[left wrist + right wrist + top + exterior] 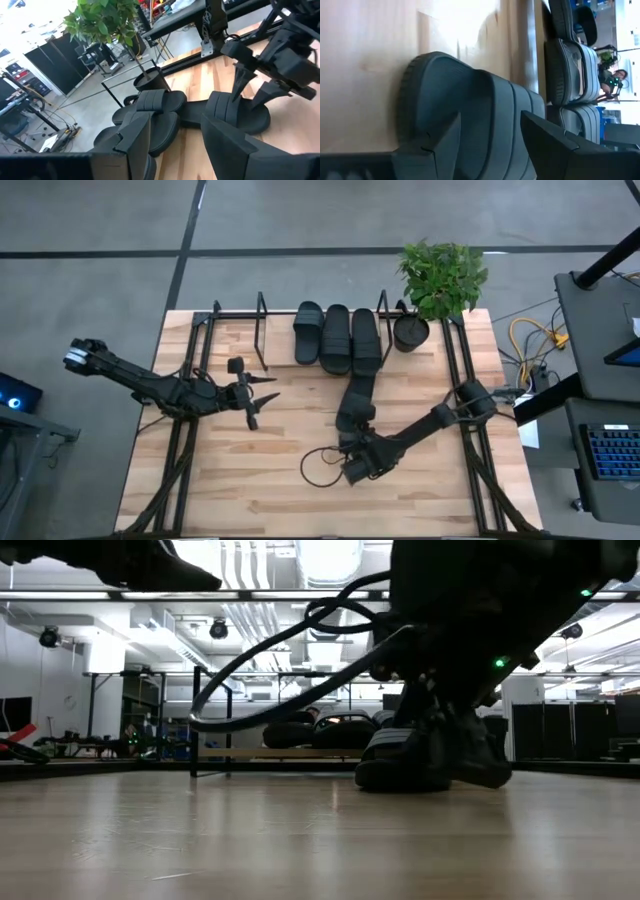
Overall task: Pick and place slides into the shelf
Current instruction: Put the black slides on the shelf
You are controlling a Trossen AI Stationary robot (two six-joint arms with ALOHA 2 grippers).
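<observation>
My right gripper takes hold of the fourth slide [357,400] by its wide strap next, to place it into the shelf [262,330].
Three black slides [336,338] lie side by side on the shelf [262,330] at the table's far middle. They also show in the left wrist view [150,107]. A fourth black slide [357,400] lies flat on its sole on the table, in front of the shelf. My right gripper [352,440] is open at this slide's near end. Its fingers stand on either side of the wide strap [495,125], pointing toward the far edge and slanting down. My left gripper [257,398] is open and empty above the table's left middle. My right gripper's fingers [241,80] stand on either side of the fourth slide's strap [225,105], slanting down from the near side. Whether they touch it, I cannot tell. The slide lies flat on the table.
A black plant pot [410,332] with a leafy green plant stands just right of the shelf. A black cable loop [318,465] lies by my right wrist. Black frame rails run along the table's left and right sides.
</observation>
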